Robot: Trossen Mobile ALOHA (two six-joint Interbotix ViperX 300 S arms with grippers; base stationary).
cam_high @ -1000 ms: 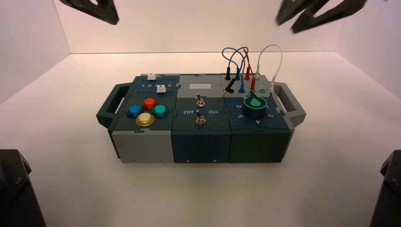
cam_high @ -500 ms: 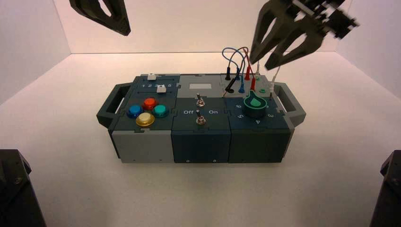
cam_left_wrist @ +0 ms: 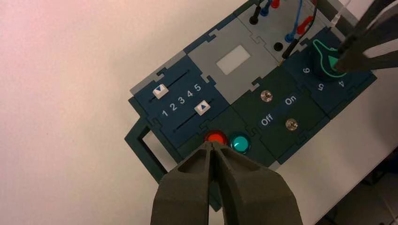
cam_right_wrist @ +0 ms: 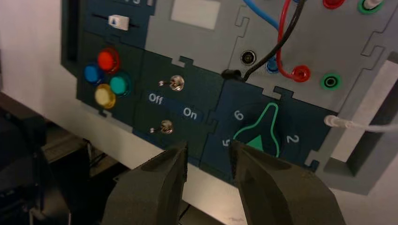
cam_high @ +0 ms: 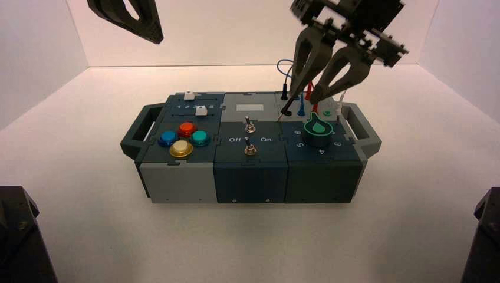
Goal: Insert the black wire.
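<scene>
My right gripper needs to pick up the wire next by its loose black plug [cam_right_wrist: 232, 75], so that the black wire can go into the empty black socket [cam_right_wrist: 248, 57].
The black wire loops at the box's back right. One black plug [cam_high: 283, 94] stands in a back socket. Its other plug [cam_high: 287, 110] lies loose on the panel beside the green knob [cam_high: 317, 131]; the right wrist view shows this plug [cam_right_wrist: 230, 74] next to an empty black socket [cam_right_wrist: 248, 57]. My right gripper [cam_high: 305, 96] is open and empty, and hangs above the wire sockets with its fingertips over the loose plug; it also shows in its own wrist view [cam_right_wrist: 209, 150]. My left gripper [cam_high: 127, 15] is shut and empty, high above the box's left; it also shows in its own wrist view [cam_left_wrist: 213, 146].
The box [cam_high: 177, 183] also bears a blue wire [cam_high: 301, 109], a red wire [cam_high: 308, 91] and a white wire [cam_high: 337, 109], all close to the black plugs. Two toggle switches [cam_high: 250, 125] sit mid-box, four coloured buttons [cam_high: 181, 140] and two sliders [cam_left_wrist: 159, 90] on the left.
My right gripper came down and leftward from the top right to just over the wire sockets. My left gripper dropped slightly, then held still.
</scene>
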